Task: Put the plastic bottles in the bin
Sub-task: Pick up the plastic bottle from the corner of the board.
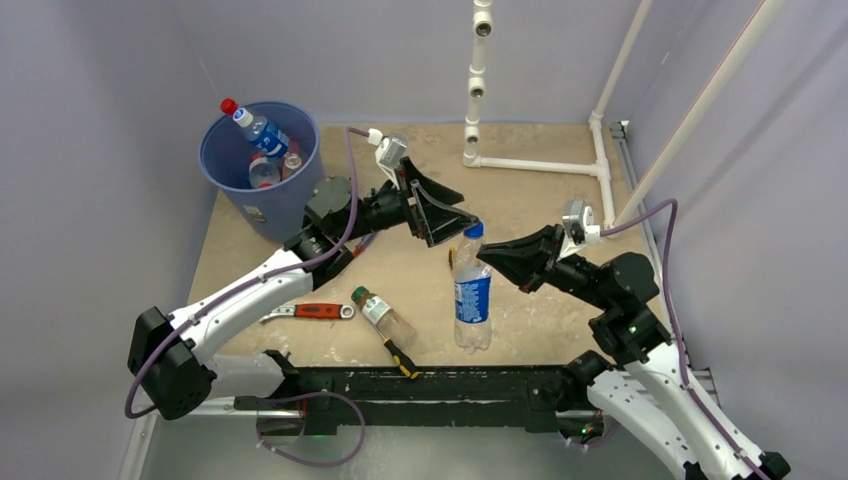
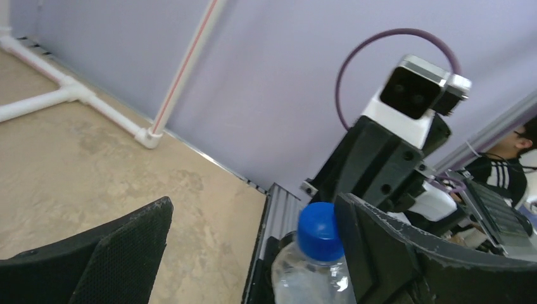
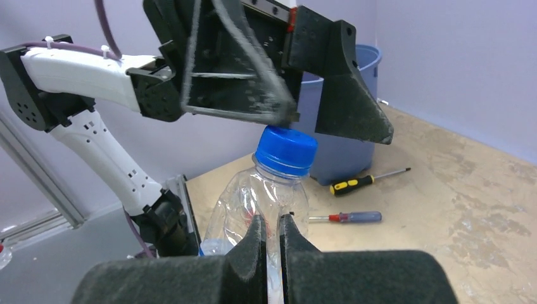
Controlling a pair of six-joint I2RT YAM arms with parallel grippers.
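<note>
I will grab the clear plastic bottle by its capped neck point(image 1: 472, 235) next with my left gripper. Its labelled body then stays free to go into the bin point(image 1: 262, 165).
A clear plastic bottle point(image 1: 472, 295) with a blue cap point(image 1: 473, 231) and a blue label is held tilted above the table's middle. My right gripper point(image 1: 487, 256) is shut on its crumpled shoulder point(image 3: 263, 190), with thin plastic pinched between the pads point(image 3: 253, 234). My left gripper point(image 1: 457, 216) is open at the cap point(image 2: 321, 231), which sits against one finger point(image 2: 386, 253). A second bottle point(image 1: 383, 317) with a green cap lies near the front. The blue bin point(image 1: 262, 165) stands at the back left with several bottles point(image 1: 262, 132) inside.
A red-handled wrench point(image 1: 310, 312) and a yellow-black tool point(image 1: 403, 357) lie near the front rail. Two screwdrivers point(image 3: 364, 182) point(image 3: 348, 217) lie by the bin's base point(image 3: 348, 149). A white pipe frame point(image 1: 530, 165) stands at the back right.
</note>
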